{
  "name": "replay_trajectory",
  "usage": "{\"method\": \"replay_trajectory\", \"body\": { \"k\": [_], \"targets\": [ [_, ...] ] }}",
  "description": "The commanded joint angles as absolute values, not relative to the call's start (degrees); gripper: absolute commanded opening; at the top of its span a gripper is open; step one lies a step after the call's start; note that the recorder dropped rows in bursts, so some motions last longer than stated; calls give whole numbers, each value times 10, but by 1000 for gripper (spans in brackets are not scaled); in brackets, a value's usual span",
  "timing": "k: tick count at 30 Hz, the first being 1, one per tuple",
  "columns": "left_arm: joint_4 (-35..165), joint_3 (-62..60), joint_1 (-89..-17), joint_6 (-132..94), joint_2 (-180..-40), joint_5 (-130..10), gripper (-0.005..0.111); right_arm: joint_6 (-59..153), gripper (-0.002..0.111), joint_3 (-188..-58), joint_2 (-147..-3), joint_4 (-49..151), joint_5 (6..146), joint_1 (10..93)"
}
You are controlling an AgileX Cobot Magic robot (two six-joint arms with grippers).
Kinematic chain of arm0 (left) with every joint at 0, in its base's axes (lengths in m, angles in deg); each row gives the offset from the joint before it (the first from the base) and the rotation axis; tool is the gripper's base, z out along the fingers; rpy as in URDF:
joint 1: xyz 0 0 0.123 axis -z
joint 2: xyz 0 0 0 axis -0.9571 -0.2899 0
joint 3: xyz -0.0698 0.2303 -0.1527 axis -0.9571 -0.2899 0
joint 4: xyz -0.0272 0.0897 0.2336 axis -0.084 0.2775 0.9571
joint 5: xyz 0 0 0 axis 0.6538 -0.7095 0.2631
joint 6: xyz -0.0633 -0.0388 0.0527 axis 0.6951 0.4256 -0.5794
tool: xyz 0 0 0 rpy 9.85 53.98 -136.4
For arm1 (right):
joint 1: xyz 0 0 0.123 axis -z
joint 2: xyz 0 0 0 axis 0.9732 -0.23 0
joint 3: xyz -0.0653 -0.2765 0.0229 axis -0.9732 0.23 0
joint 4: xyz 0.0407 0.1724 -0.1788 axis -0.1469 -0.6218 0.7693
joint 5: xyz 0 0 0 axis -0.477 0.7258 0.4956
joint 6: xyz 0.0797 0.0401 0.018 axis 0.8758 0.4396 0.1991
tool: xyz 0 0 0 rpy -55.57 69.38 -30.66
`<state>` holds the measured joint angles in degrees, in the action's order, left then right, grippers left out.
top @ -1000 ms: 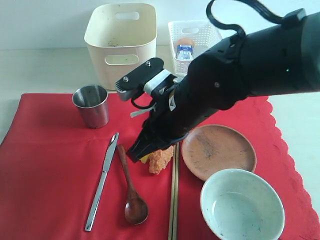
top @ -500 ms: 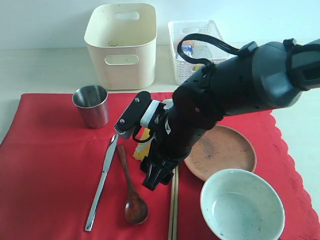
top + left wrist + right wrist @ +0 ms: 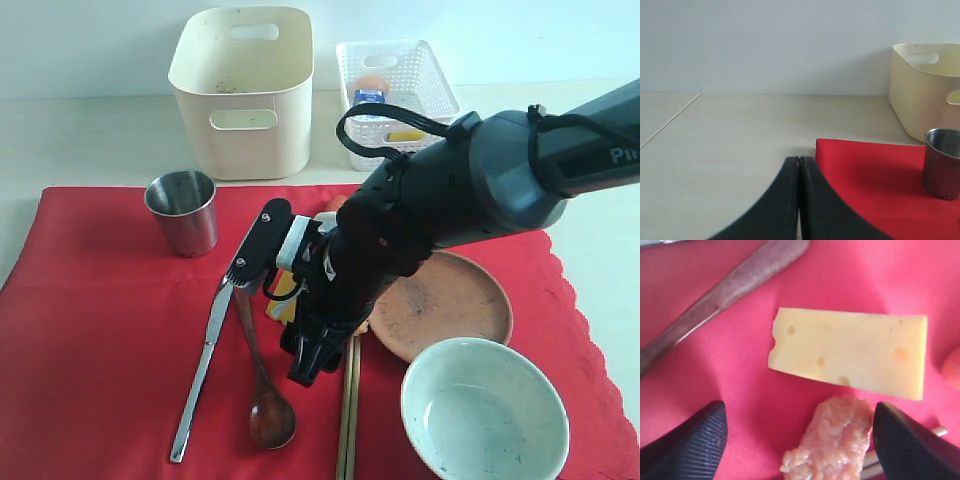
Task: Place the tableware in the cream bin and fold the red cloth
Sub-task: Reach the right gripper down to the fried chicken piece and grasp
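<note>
The red cloth needs to be clear for folding, so my right gripper will grab the pink meat piece by its lumpy middle [image 3: 829, 444] next.
The red cloth [image 3: 100, 330] lies flat under a steel cup [image 3: 182, 210], knife [image 3: 205, 370], wooden spoon [image 3: 262, 385], chopsticks [image 3: 348, 420], brown plate [image 3: 450, 305] and green bowl [image 3: 485, 410]. The cream bin [image 3: 243, 85] stands behind the cloth. My right gripper [image 3: 305, 360] points down between spoon and chopsticks. In its wrist view this gripper [image 3: 799, 415] is open, and a pink meat piece [image 3: 832, 440] lies between its fingers, close to one of them. My left gripper [image 3: 799, 160] is shut and empty, high beside the cloth's corner [image 3: 870, 170], with the cup [image 3: 942, 162] beyond.
A cheese wedge [image 3: 850, 352] lies just past the meat piece, beside the spoon handle [image 3: 725, 292]. A white lattice basket [image 3: 395, 80] holding food stands right of the bin. My right arm hides the cloth's middle in the exterior view.
My right arm has swung down and lowered over the cheese and meat piece, and its jaws have spread wide. The left gripper has not moved.
</note>
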<state>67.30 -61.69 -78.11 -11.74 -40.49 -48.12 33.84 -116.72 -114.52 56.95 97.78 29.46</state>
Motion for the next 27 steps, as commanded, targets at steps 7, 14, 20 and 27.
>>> {"method": "replay_trajectory", "body": {
  "k": [7,14,20,27],
  "targets": [
    [669,-617,-782,-117,-402,-483,0,337,76,-1167,-1146,574,973,294],
    [669,-617,-782,-117,-402,-483,0,344,76,-1167,-1102,575,981,295],
    [669,-617,-782,-117,-402,-483,0,427,76,-1167,-1106,623,983,314],
    [669,-617,-782,-117,-402,-483,0,432,76,-1167,-1133,619,997,314]
  ]
}}
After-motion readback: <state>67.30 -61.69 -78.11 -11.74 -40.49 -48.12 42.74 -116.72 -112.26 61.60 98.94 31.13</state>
